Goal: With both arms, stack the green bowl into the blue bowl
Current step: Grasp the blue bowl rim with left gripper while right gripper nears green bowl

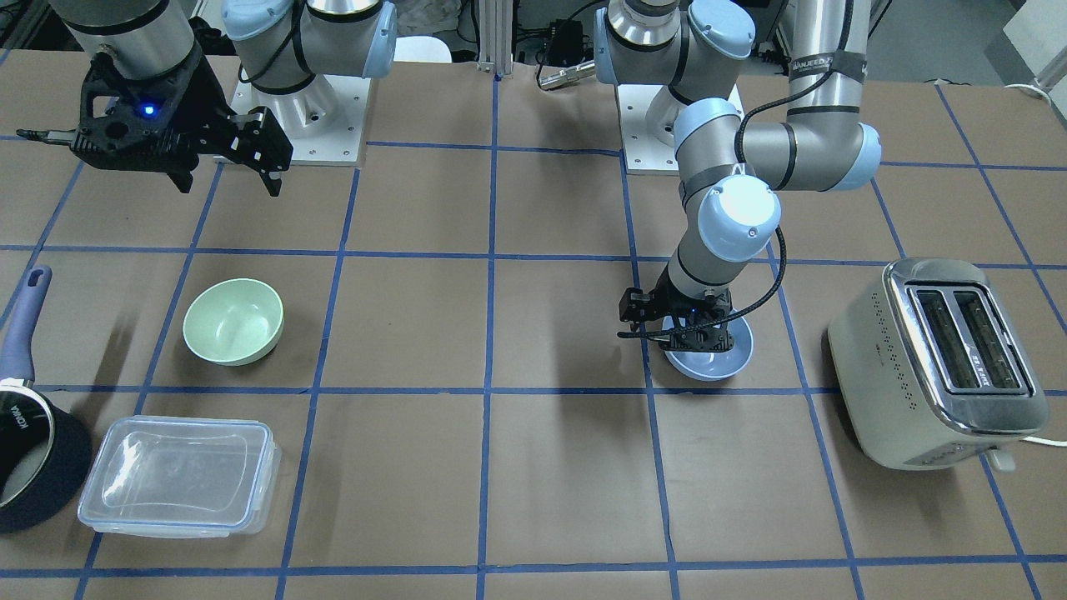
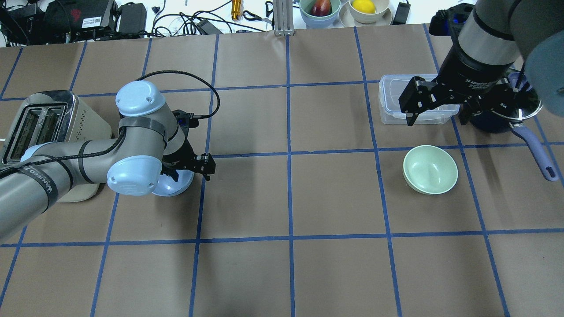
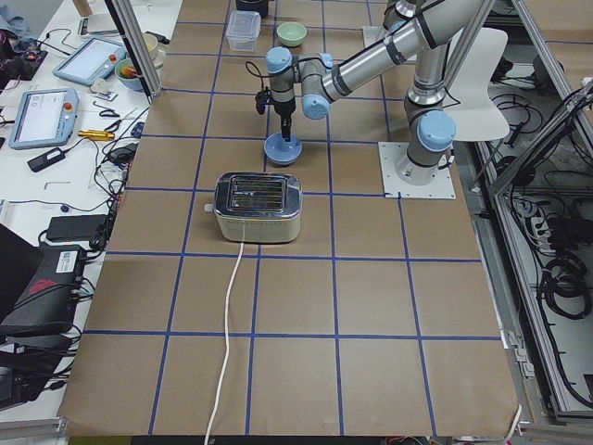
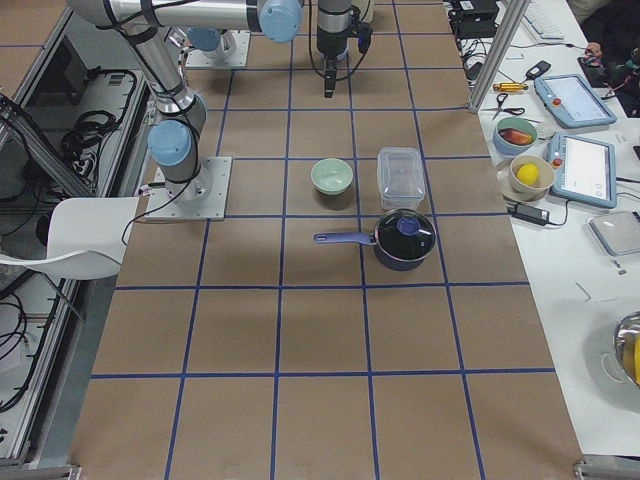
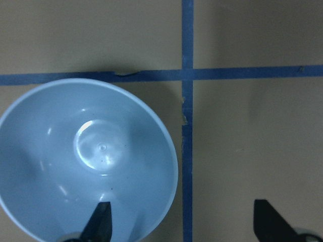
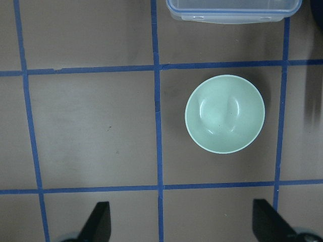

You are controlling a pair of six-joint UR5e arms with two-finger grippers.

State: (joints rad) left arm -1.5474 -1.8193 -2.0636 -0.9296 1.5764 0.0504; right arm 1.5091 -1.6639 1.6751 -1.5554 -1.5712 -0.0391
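I should nest the green bowl inside the blue bowl [image 1: 708, 364], so my right gripper should next take hold of the green bowl by its rim [image 1: 185, 322].
The pale mint-green bowl [image 1: 233, 321] stands upright and empty on the table; it also shows in the overhead view [image 2: 430, 169] and the right wrist view [image 6: 224, 113]. My right gripper [image 1: 227, 179] hangs open and empty high above the table, back from this bowl. The pale blue bowl [image 1: 708, 364] stands upright beside the toaster. My left gripper [image 5: 184, 220] is down at the blue bowl [image 5: 86, 161] and open. It straddles the rim, with one fingertip [image 5: 101, 219] inside the bowl and the other outside over the table.
A cream toaster [image 1: 938, 358] stands close to the blue bowl. A clear lidded container [image 1: 179, 475] and a dark blue saucepan [image 1: 33, 450] with a long handle lie near the green bowl. Bowls with fruit [image 2: 321, 9] sit beyond the table's far edge.
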